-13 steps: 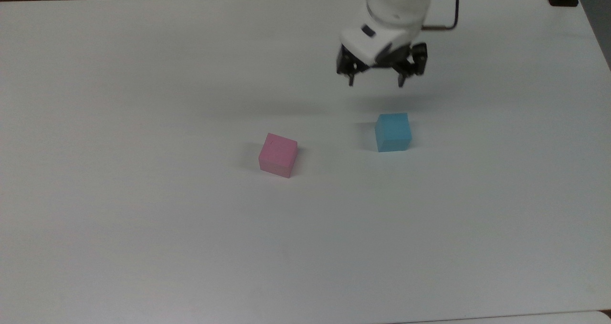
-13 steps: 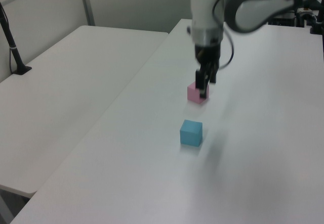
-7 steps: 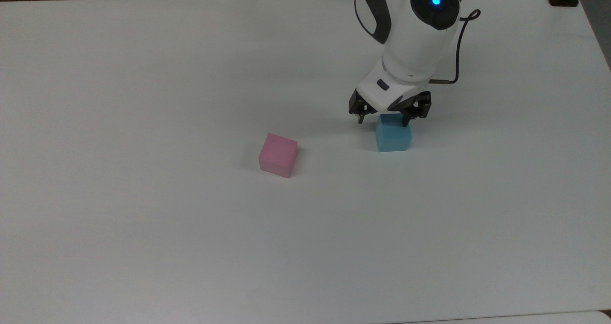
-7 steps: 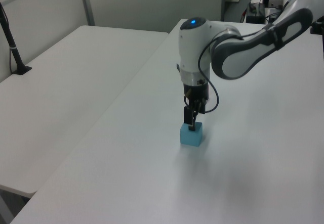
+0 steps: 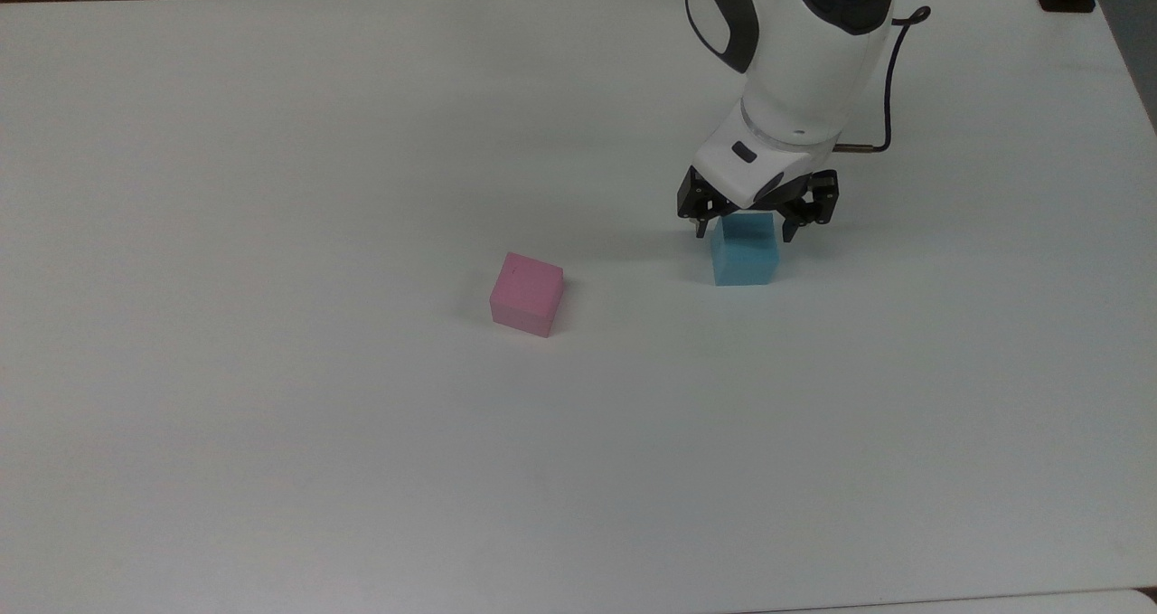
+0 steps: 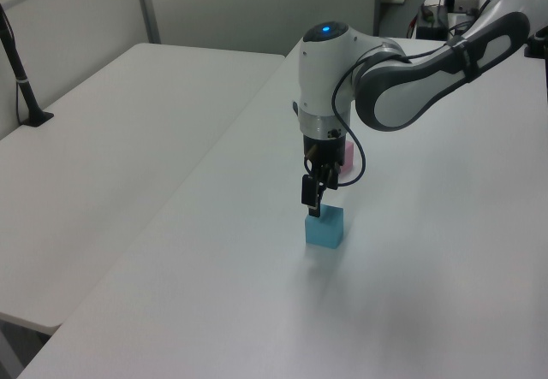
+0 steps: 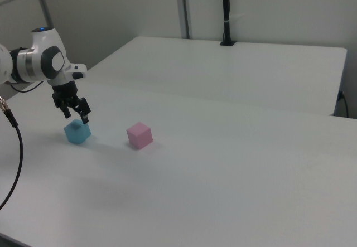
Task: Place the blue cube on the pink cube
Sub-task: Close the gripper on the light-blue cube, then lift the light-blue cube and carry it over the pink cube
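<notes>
The blue cube needs to be stacked on the pink cube (image 6: 348, 157), so my gripper should next take hold of the upper sides of the blue cube (image 6: 325, 228).
The blue cube (image 5: 745, 254) rests on the white table (image 5: 271, 189), to the top view's right of the pink cube (image 5: 527, 294), about two cube widths apart. My gripper (image 5: 745, 231) hangs open directly over the blue cube, one fingertip off each side of its top edge, holding nothing. In the left view the gripper (image 6: 313, 204) sits at the top of the blue cube (image 6: 325, 228), and the pink cube (image 6: 348, 153) peeks out behind the arm. In the right view the gripper (image 7: 76, 116) hovers over the blue cube (image 7: 77, 132), with the pink cube (image 7: 139, 135) on the right view's right.
A second white table (image 6: 111, 131) adjoins on the left view's left, with a black post (image 6: 21, 79) clamped at its far edge. The arm's cable (image 5: 890, 80) loops beside the wrist.
Over the last second the gripper came down from well above the table to the blue cube, then shifted slightly toward the top view's right. Both cubes stayed put.
</notes>
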